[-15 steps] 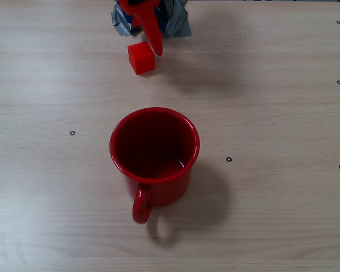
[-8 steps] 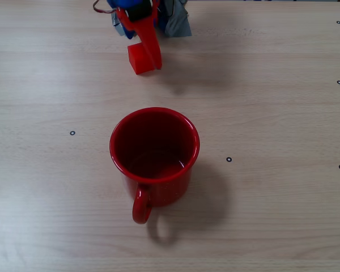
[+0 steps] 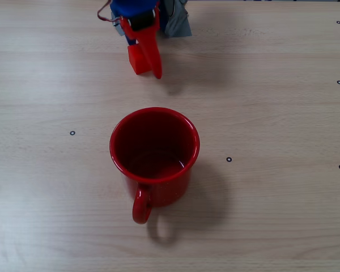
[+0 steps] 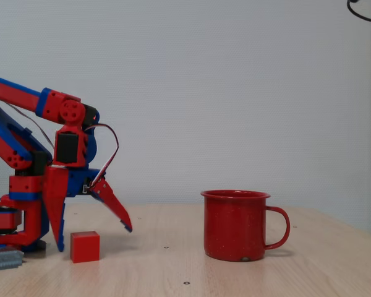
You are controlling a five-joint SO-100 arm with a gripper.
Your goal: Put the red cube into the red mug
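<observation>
The red cube [image 3: 135, 61] should go into the red mug [image 3: 154, 152], so my gripper needs to grab the cube by its opposite sides next.
The red cube [image 3: 135, 61] [image 4: 85, 246] rests on the wooden table close to the arm's base. My gripper [image 3: 147, 59] [image 4: 94, 238] is open and straddles it. One finger stands upright just behind the cube on the base side. The other finger [image 4: 114, 207] slants out over the cube toward the red mug, and in a fixed view from above this finger [image 3: 153, 54] covers the cube's right part. The red mug [image 3: 154, 152] [image 4: 236, 226] stands upright and empty in the middle of the table, well apart from the cube. Its loop handle points away from the arm.
Grey tape [image 3: 178, 24] holds the arm's base at the table's far edge. Small black ring marks [image 3: 229, 159] dot the wood. A bare strip of table lies between cube and mug.
The gripper has come down and forward over the cube. Its slanted finger tip now reaches past the cube toward the mug. Cube and mug have stayed put.
</observation>
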